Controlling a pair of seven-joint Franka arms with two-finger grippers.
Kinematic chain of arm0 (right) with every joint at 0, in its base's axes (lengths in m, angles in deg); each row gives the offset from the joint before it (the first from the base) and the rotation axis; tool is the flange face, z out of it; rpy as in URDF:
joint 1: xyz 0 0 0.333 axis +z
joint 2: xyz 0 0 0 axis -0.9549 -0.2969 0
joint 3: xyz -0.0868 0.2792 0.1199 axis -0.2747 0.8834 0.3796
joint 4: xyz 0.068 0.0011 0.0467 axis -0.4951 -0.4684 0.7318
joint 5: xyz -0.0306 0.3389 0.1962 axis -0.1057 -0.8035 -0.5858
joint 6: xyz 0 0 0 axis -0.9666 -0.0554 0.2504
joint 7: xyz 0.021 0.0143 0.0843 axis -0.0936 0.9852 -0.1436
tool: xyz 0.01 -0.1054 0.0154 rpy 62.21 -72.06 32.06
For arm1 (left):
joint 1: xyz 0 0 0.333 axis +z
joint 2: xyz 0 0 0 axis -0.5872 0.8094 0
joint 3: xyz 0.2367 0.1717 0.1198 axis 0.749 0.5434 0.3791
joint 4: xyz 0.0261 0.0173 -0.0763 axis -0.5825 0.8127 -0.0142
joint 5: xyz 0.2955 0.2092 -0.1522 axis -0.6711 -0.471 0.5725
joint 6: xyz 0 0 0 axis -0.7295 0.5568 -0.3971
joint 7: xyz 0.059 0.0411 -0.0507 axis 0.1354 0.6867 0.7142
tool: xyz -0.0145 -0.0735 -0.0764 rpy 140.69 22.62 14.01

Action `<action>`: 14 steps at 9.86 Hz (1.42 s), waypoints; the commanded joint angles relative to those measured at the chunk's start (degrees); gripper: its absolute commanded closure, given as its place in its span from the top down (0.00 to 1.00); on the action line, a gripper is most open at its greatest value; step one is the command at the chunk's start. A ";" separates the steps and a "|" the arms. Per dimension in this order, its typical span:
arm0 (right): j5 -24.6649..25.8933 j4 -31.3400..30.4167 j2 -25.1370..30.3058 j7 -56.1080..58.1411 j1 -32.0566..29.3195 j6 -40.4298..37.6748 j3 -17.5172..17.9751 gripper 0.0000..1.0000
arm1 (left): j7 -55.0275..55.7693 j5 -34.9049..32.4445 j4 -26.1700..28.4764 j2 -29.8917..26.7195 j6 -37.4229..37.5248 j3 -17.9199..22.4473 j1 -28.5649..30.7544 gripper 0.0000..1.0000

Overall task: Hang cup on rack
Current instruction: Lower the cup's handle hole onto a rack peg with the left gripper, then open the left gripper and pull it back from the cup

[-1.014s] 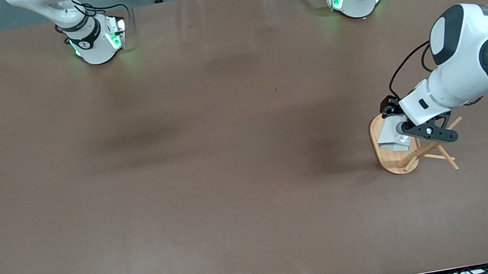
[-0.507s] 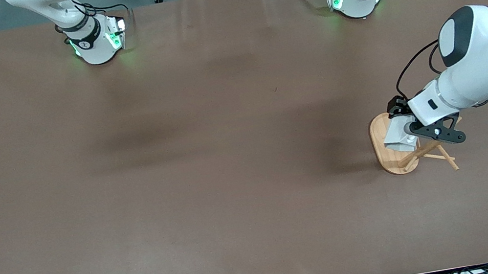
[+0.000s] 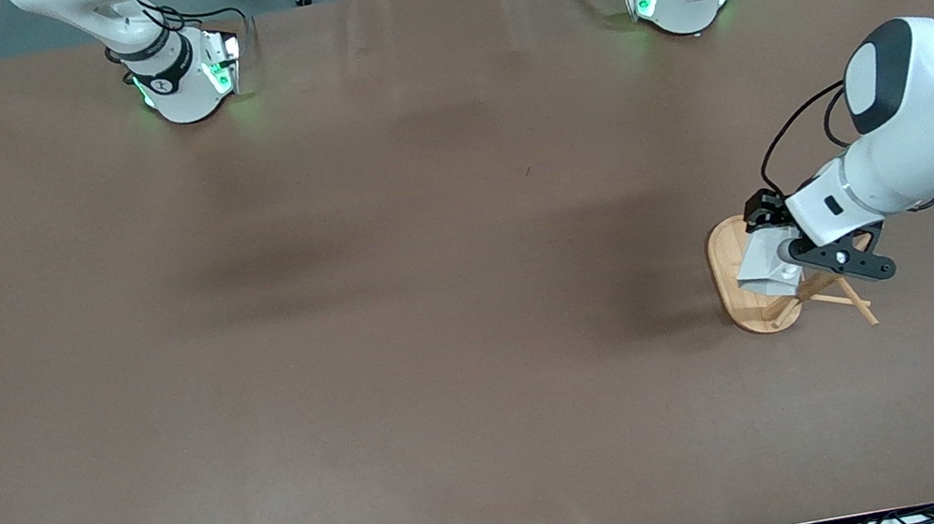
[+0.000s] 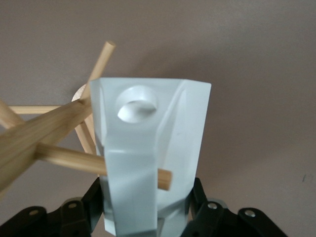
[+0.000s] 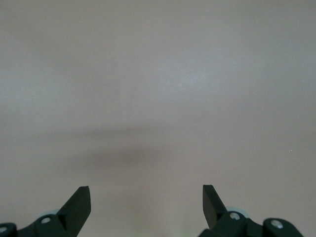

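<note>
The rack peg runs under the cup's handle tab, and the cup would hang on it if I opened now. It is time for my left gripper to release the cup.
The white faceted cup is held in my left gripper, which is shut on it, over the oval base of the bamboo rack. In the left wrist view the cup fills the middle, with the round hole in its handle tab. The gripper's black fingers press its sides. One rack peg runs under the handle tab and its tip shows between tab and cup body. My right gripper is open and empty over bare table.
The rack's other pegs stick out toward the front camera and the left arm's end of the table. Both arm bases stand along the table edge farthest from the front camera. A brown mat covers the table.
My left gripper has moved the cup a little toward the rack's post and pegs. The right arm has barely moved.
</note>
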 commanded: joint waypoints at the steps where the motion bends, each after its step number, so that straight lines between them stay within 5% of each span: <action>1: 0.12 -0.45 0.46 -0.18 0.38 0.33 -0.10 1.00 | -1.50 -1.18 -0.44 2.43 -0.51 -0.35 0.73 0.30; 2: 0.12 -0.45 0.46 -0.18 0.38 0.33 -0.10 1.00 | -1.50 -1.18 -0.71 2.52 -0.51 -0.35 0.65 0.33; 3: 0.12 -0.45 0.46 -0.18 0.38 0.33 -0.10 1.00 | -1.50 -1.18 -0.80 2.86 -0.51 -0.35 0.73 0.46; 4: 0.12 -0.45 0.46 -0.18 0.38 0.33 -0.10 1.00 | -1.50 -1.18 -1.15 2.96 -0.51 -0.35 0.73 0.97; 14: 0.12 -0.45 0.46 -0.18 0.30 0.24 -0.10 1.00 | 7.37 -1.18 -11.94 0.76 6.94 -1.05 -0.32 1.00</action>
